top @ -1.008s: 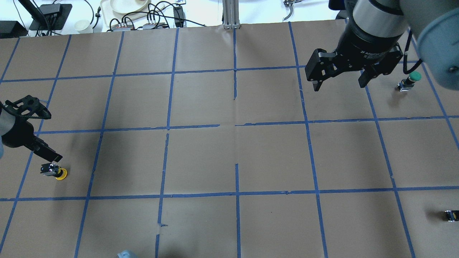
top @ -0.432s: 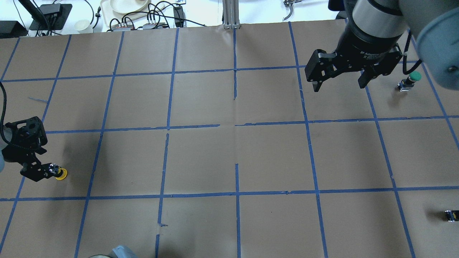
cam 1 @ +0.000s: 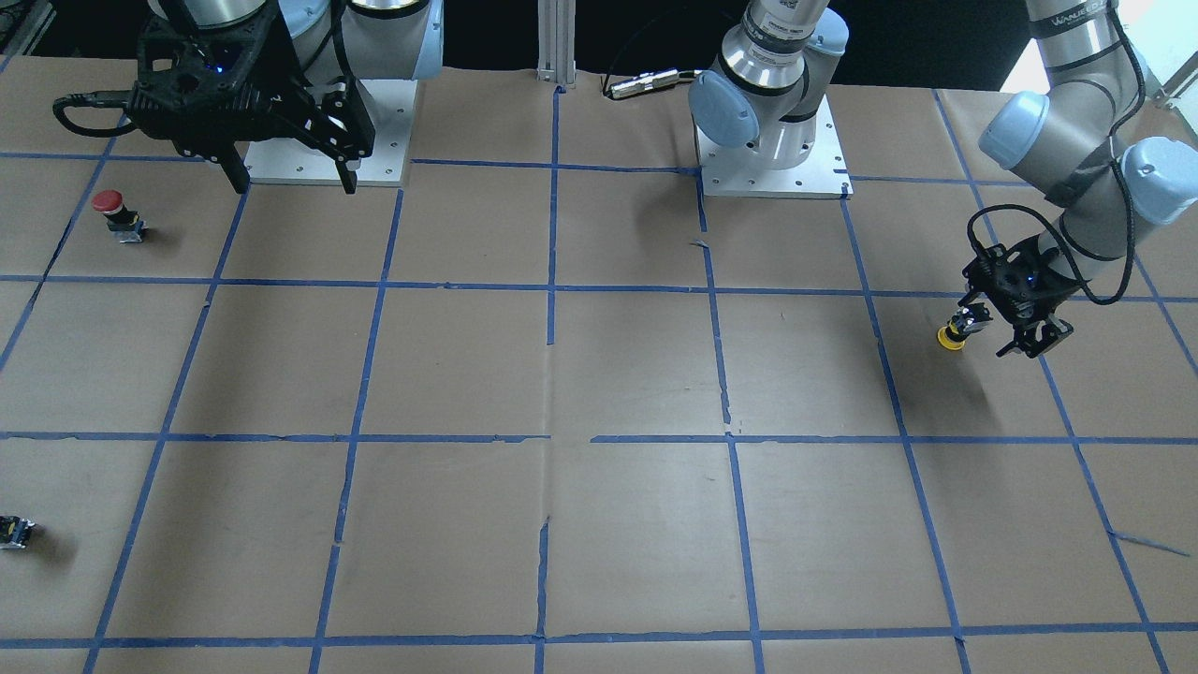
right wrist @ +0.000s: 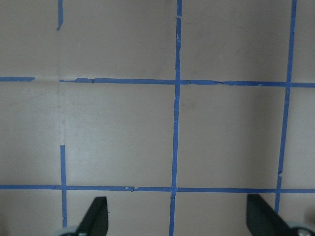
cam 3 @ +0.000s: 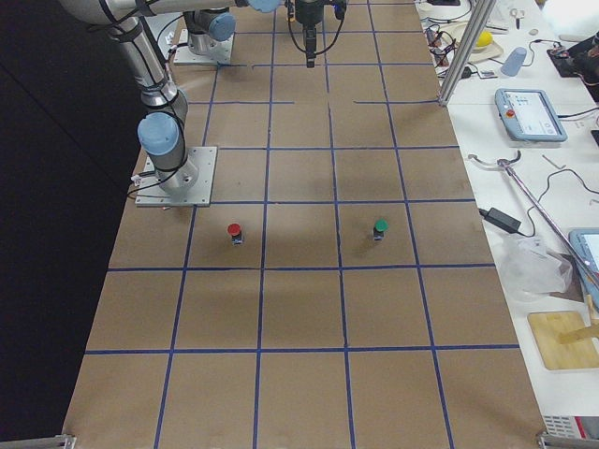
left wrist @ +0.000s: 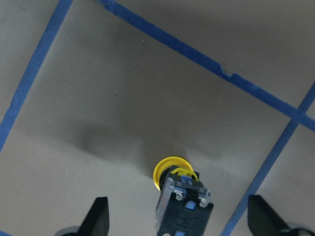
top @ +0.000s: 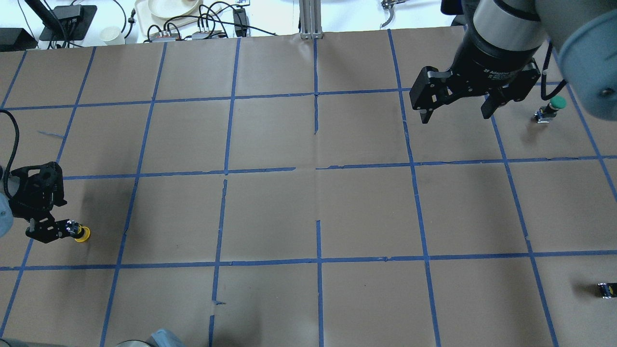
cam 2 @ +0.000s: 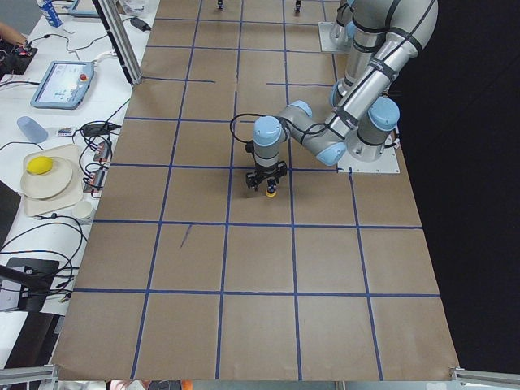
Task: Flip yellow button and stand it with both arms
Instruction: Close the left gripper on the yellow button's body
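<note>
The yellow button (cam 1: 950,341) needs to be flipped and stood up, so my left gripper needs to grab its black-and-silver body (cam 1: 972,318) next.
The yellow button (top: 81,234) lies on its side at the table's left, yellow cap pointing away from my left gripper, black-and-silver body (left wrist: 184,206) toward it. It also shows in the front view (cam 1: 953,336) and the left side view (cam 2: 270,193). My left gripper (top: 58,230) is open and low, its fingers (left wrist: 98,216) standing either side of the button body without touching it. My right gripper (top: 455,115) is open and empty, high over the far right of the table; its wrist view shows only paper and tape.
A green-capped button (top: 554,105) stands at the far right, a red-capped one (cam 1: 112,208) near my right arm's base. The red-capped button's black-and-silver body (top: 606,289) shows at the right edge of the top view, its cap out of view. Brown paper with a blue tape grid (top: 318,217) covers the table.
My left gripper has turned and come down from beside the yellow button to straddle its body. The button and the right arm have not moved.
</note>
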`<state>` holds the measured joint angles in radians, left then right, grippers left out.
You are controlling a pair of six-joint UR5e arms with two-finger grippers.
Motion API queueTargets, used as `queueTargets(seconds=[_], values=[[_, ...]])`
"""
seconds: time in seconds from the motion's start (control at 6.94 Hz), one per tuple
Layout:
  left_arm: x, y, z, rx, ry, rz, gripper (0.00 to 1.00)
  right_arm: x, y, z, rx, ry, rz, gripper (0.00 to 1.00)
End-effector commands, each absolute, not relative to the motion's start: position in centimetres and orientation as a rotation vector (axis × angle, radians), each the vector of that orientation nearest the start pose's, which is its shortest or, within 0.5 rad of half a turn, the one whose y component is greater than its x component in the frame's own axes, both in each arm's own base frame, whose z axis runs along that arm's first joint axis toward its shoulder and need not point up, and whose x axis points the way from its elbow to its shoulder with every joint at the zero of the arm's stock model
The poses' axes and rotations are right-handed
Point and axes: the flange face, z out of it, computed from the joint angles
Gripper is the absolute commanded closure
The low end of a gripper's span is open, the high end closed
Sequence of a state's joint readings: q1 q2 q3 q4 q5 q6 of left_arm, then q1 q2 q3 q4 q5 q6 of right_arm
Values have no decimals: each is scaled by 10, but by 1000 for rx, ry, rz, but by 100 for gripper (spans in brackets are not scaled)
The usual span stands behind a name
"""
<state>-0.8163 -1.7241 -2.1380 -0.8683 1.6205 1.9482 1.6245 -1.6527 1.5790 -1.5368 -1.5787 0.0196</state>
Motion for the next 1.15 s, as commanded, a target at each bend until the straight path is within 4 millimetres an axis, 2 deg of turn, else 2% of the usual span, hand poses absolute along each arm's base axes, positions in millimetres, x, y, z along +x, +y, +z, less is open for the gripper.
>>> queueTargets(seconds=[0.0, 0.14, 0.29, 0.72, 0.86, 1.01], values=[[223, -417, 219, 1791, 2570, 161, 25, 157, -453, 518, -55, 3147, -58, 1], [223, -417, 220, 1798, 2567, 156, 36, 157, -453, 518, -55, 3149, -56, 1], [221, -416, 218, 1829, 2560, 161, 57, 156, -453, 519, -55, 3148, -61, 1], [217, -412, 213, 1840, 2579, 131, 60, 156, -453, 519, -53, 3148, -61, 1], [213, -412, 219, 1843, 2587, 99, 78, 156, -454, 517, -55, 3148, -58, 1], [210, -410, 226, 1856, 2625, 98, 90, 156, -453, 518, -53, 3149, -58, 1]])
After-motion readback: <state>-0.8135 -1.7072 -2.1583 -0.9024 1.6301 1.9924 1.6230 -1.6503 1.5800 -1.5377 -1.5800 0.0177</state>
